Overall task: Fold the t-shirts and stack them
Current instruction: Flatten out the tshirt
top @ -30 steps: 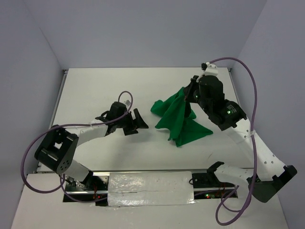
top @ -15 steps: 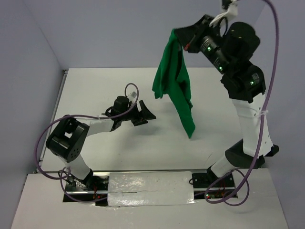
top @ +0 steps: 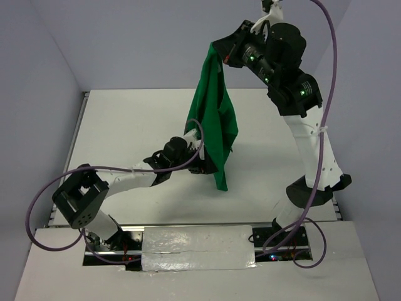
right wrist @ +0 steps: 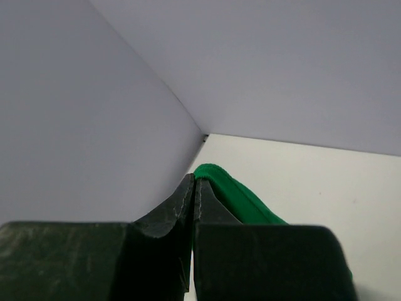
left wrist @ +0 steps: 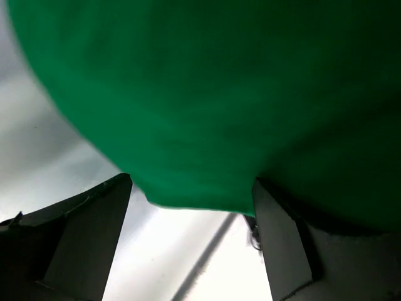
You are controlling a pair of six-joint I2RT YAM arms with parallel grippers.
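Note:
The bright green t-shirt (top: pixel 215 119) hangs with its lower edge opposite my right gripper. My left gripper will grab it by that edge next, to spread it on the tabletop for folding.
The bright green t-shirt (top: pixel 215 119) hangs in the air from my right gripper (top: pixel 218 50), which is raised high over the back of the table and shut on its top edge. In the right wrist view the jaws (right wrist: pixel 195 185) are pressed together with a green hem (right wrist: pixel 235 194) pinched at the tips. My left gripper (top: pixel 202 164) is low over the table at the shirt's lower part. In the left wrist view its fingers (left wrist: pixel 94 232) are spread wide and green cloth (left wrist: pixel 219 94) hangs just above and between them, not clamped.
The white table (top: pixel 125 125) has a raised edge on the left (top: pixel 76 135) and grey walls all round. A taped strip (top: pixel 197 248) and cables lie along the near edge by the arm bases.
My right gripper lifted the shirt off the table and carried it up and left. My left gripper moved right, under the hanging cloth.

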